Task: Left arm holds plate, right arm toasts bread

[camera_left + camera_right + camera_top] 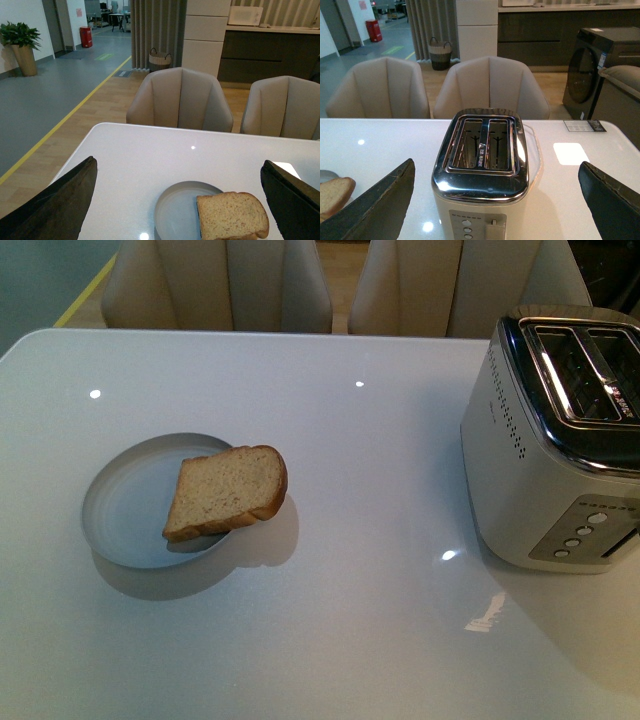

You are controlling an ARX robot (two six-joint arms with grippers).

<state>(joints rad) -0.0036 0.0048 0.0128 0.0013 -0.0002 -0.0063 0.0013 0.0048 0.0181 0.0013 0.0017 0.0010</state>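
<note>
I will grab the plate with my left gripper next by its bare rim, because the bread slice covers one side of the plate and hangs over it.
A pale blue-grey plate lies on the white table at the left. A slice of tan bread rests on its right side and overhangs the rim. In the left wrist view the plate and bread sit between the wide-spread fingers of my left gripper, which is open and holds nothing. A cream and chrome two-slot toaster stands at the right. My right gripper is open, its fingers either side of the toaster, clear of it. Neither arm shows in the front view.
Two beige chairs stand behind the table's far edge. The toaster's buttons and lever face my side. A slice edge shows at the right wrist view's border. A small card lies on the table beyond the toaster.
</note>
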